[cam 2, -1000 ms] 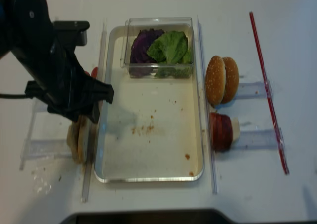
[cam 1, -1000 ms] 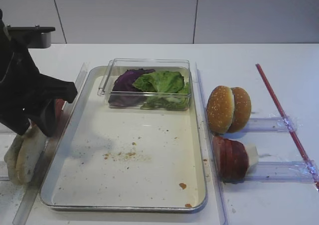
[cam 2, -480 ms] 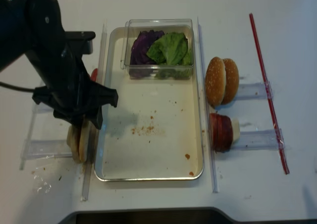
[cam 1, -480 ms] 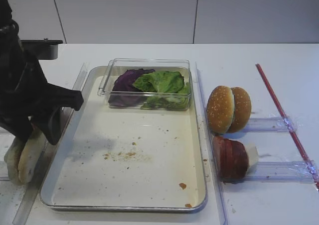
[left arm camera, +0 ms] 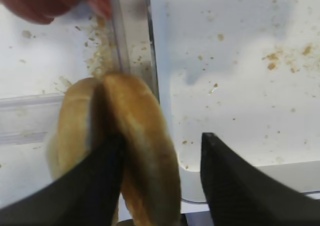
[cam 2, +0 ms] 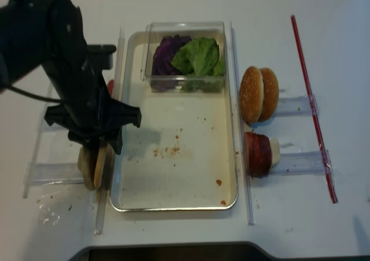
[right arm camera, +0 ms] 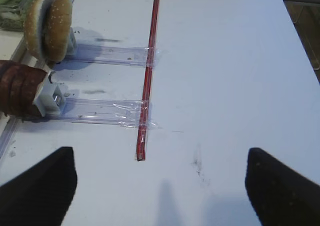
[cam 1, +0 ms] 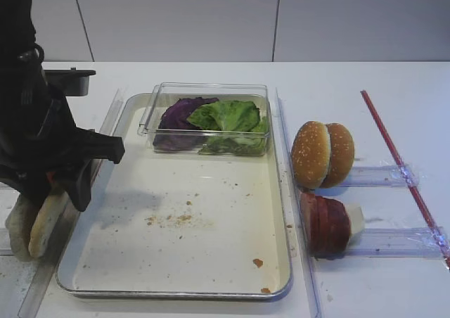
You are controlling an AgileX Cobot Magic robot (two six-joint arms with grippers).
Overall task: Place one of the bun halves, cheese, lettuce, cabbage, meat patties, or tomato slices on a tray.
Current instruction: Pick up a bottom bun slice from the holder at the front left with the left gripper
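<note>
The round side of the bun half nearest the tray is wide. My left gripper next needs to pick up that bun half by the bun half's thin upper edge (cam 2: 102, 157).
Two pale bun halves stand on edge just left of the silver tray (cam 1: 176, 295). My left gripper (left arm camera: 162, 138) is open and straddles the right bun half (left arm camera: 145, 151): one finger sits between the two halves, the other hangs over the tray's rim, apart from the bun. From above, the dark arm covers only the far ends of the bun halves (cam 2: 95, 167). Lettuce (cam 1: 228, 115) and purple cabbage (cam 1: 179, 114) lie in a clear box at the tray's far end. Meat patties (cam 1: 325, 223) stand right of the tray. Tomato slices (left arm camera: 45, 3) show beyond the buns. Cheese is out of view. My right gripper (right arm camera: 160, 191) is open over bare table.
Sesame buns (cam 1: 322, 154) stand on a clear plastic rail right of the tray. A long red strip (cam 1: 401, 167) runs along the right side of the table. Clear rails flank both long sides of the tray. Crumbs dot the tray floor (cam 1: 211, 198).
My left arm has come down and a little to the right, so its open fingers now straddle the right bun half. Nothing else has moved but the right bun half, which has shifted and tilted slightly.
</note>
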